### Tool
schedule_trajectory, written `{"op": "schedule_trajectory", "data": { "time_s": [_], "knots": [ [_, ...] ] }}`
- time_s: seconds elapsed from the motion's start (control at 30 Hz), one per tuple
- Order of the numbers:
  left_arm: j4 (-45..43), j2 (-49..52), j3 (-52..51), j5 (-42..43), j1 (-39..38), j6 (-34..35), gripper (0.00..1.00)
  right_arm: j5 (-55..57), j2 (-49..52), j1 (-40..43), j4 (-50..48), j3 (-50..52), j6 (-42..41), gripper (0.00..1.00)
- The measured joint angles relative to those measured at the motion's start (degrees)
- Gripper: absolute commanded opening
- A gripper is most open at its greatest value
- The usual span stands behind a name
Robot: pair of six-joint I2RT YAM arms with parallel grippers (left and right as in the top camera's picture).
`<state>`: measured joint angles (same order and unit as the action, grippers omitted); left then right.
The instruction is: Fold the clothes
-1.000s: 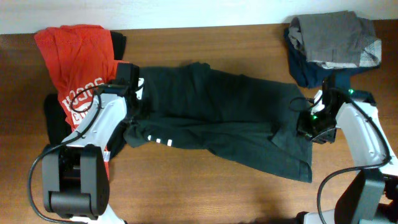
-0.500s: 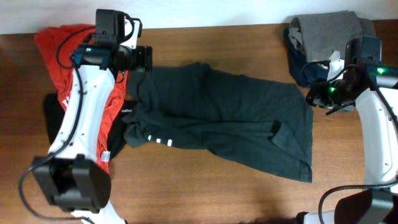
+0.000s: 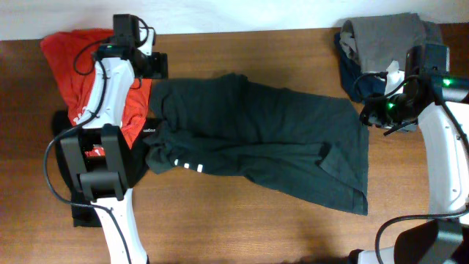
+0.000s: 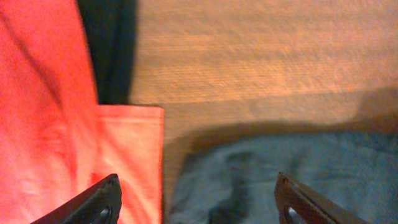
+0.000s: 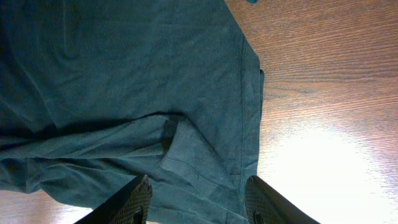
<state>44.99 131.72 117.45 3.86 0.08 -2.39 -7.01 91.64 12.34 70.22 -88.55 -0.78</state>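
Observation:
I need to straighten the large dark blue-green T-shirt [image 3: 256, 139] for folding. My left gripper needs to grab it next by its far corner beside the red garment.
The clothes' large dark blue-green T-shirt [image 3: 256, 139] lies spread across the middle of the table, rumpled, with small white lettering [image 3: 188, 166] near its front left. My left gripper [image 3: 157, 66] hovers open above the shirt's far left corner. In the left wrist view its gripper [image 4: 199, 202] holds nothing, with red cloth [image 4: 43, 124] under one finger and the dark shirt [image 4: 280, 168] under the other. My right gripper [image 3: 374, 117] stands open above the shirt's right edge. In the right wrist view the gripper [image 5: 199, 202] is empty over the folded hem [image 5: 205, 149].
A red garment with white print [image 3: 80, 66] lies at the far left, over dark cloth [image 3: 62, 125]. A pile of grey and navy garments [image 3: 388, 40] sits at the back right corner. Bare wooden table [image 3: 242, 227] runs along the front.
Both grippers opened, let go of the dark blue-green shirt and lifted away toward the back of the table. The shirt stays spread where it was released.

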Motion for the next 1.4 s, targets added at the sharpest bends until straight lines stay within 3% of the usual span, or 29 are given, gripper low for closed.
{"op": "schedule_trajectory", "data": {
  "time_s": [0.33, 0.9, 0.97, 1.13, 1.27, 1.4],
  "knots": [
    [-0.8, 3.6, 0.2, 4.7, 1.2, -2.8, 0.75, 0.0, 0.1, 0.0, 0.0, 0.0, 0.2, 0.54],
    [-1.4, 7.7, 0.3, 5.4, 1.0, -4.3, 0.68, 0.0, 0.1, 0.0, 0.0, 0.0, 0.5, 0.54],
    [-1.8, 7.7, 0.3, 5.4, 1.0, -4.3, 0.62, 0.0, 0.1, 0.0, 0.0, 0.0, 0.6, 0.54],
    [-1.8, 7.7, 0.3, 5.4, 0.6, -4.5, 0.62, 0.0, 0.2, 0.0, 0.0, 0.0, 0.5, 0.55],
    [-1.6, 7.7, 0.3, 5.4, -0.8, -4.5, 0.53, 0.0, 0.4, 0.0, 0.0, 0.0, 0.6, 0.55],
    [-1.6, 7.8, 0.3, 5.4, -2.3, -4.5, 0.52, 0.0, 0.4, 0.0, 0.0, 0.0, 0.6, 0.55]
  ]
}}
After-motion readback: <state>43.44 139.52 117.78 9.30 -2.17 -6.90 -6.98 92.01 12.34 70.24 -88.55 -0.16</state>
